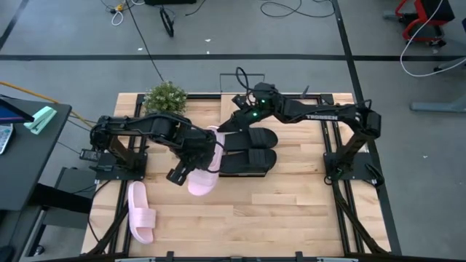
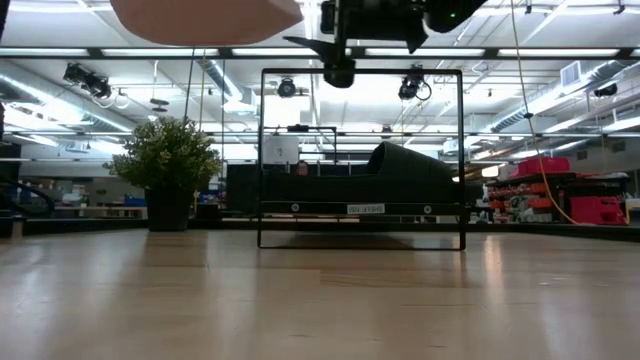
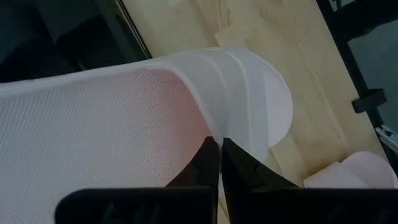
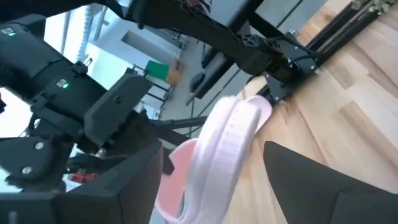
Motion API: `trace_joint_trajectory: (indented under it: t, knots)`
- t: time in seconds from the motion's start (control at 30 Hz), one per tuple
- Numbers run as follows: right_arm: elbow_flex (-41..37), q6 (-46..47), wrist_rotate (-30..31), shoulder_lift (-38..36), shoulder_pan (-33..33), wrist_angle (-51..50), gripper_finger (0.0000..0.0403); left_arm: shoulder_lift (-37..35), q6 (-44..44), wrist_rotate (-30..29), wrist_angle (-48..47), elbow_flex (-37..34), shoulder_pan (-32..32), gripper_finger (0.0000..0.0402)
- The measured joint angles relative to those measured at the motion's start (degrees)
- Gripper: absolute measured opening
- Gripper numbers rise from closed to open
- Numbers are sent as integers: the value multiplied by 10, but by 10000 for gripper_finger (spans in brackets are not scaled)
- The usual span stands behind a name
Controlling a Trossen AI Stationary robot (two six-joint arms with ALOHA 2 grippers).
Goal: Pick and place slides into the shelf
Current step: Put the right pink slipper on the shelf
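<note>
The held pink slide should go on the shelf beside the black slides. My right gripper will take it by its heel end next.
My left gripper is shut on a pale pink slide, which is raised off the table and shows at the top of the low view. The second pink slide lies flat near the table's left near corner. Two black slides lie side by side at mid-table; in the low view one of them sits on the shelf inside its thin black wire frame. My right gripper hovers open over the far black slide's left end, right beside the held pink slide. My left gripper pinches the pink slide's wide strap at its ribbed edge between its two fingers. The slide is lifted clear of the table, and its sole end reaches past the fingers.
A potted plant stands at the table's far edge, left of the shelf. Both arm bases sit at the table's sides. Bare wood lies along the near half of the table.
</note>
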Motion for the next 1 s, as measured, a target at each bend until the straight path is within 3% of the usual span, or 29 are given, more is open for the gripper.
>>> trace_joint_trajectory:
  t: [0.2, 0.47, 0.63, 0.8, 1.0]
  knots:
    - [88, -31, -15, 57, 0, -31, 284, 0, 0, 0, 1, 0, 0, 6]
    - [230, -176, -57, 106, 0, -306, 260, 0, -4, 0, 1, 0, 0, 6]
    - [252, -213, -55, 108, 0, -350, 235, 0, -5, -3, 2, 0, 0, 6]
    - [251, -215, -52, 106, 0, -352, 179, 0, -5, -5, 2, 0, 0, 6]
    - [251, -240, -43, 106, 0, -352, 67, 0, -21, -7, 4, 0, 0, 7]
